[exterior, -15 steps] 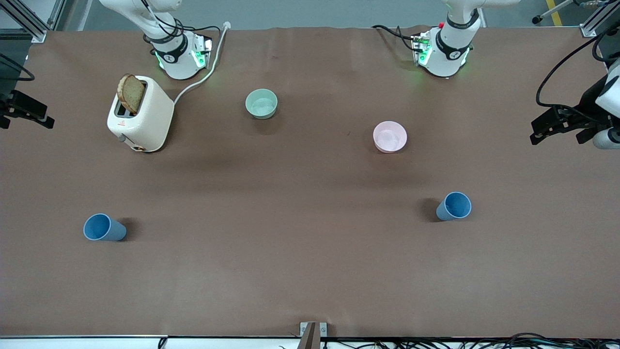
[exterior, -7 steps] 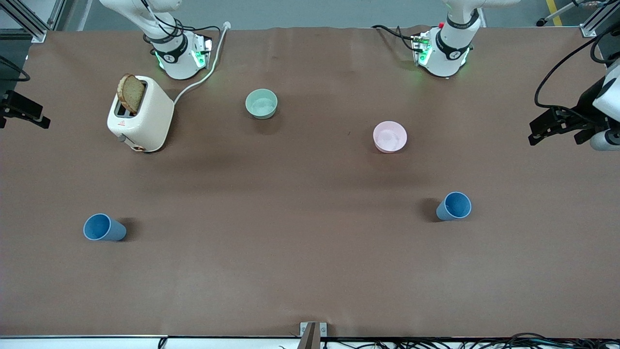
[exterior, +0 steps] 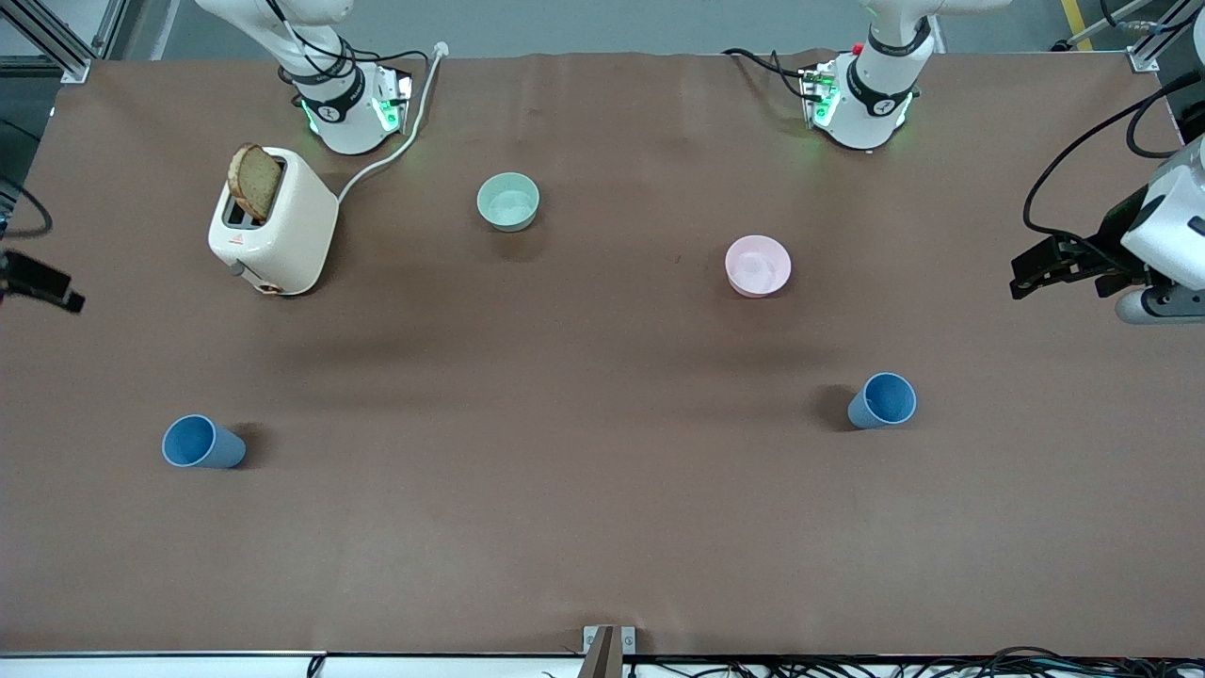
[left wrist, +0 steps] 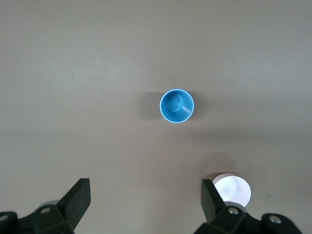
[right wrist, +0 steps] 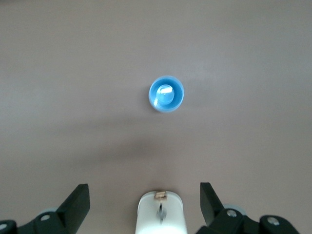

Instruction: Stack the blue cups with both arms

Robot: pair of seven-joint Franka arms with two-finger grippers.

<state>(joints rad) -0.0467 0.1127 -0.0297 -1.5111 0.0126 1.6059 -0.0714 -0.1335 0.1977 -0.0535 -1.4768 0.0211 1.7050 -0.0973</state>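
Observation:
I will use my left gripper next to grab its blue cup by the cup's rim [exterior: 889,375]. Then that cup can be stacked with the other blue cup [exterior: 203,442].
Two blue cups stand upright on the brown table, far apart. One blue cup [exterior: 203,443] is toward the right arm's end, and the right wrist view looks down into it [right wrist: 166,94]. The other blue cup [exterior: 883,401] is toward the left arm's end and also shows in the left wrist view [left wrist: 177,106]. My left gripper [exterior: 1059,273] hangs open high over the table's edge at its own end, empty [left wrist: 145,204]. My right gripper [exterior: 38,281] hangs open at the opposite edge, empty [right wrist: 145,204], only partly in the front view.
A white toaster [exterior: 273,234] holding a slice of bread stands close to the right arm's base, and also shows in the right wrist view [right wrist: 161,214]. A pale green bowl [exterior: 508,201] and a pink bowl [exterior: 758,266] sit farther from the front camera than the cups.
Both grippers have drifted along their table ends toward the cups' side of the table. The left one has also come slightly inward. Cups, bowls and toaster have not moved.

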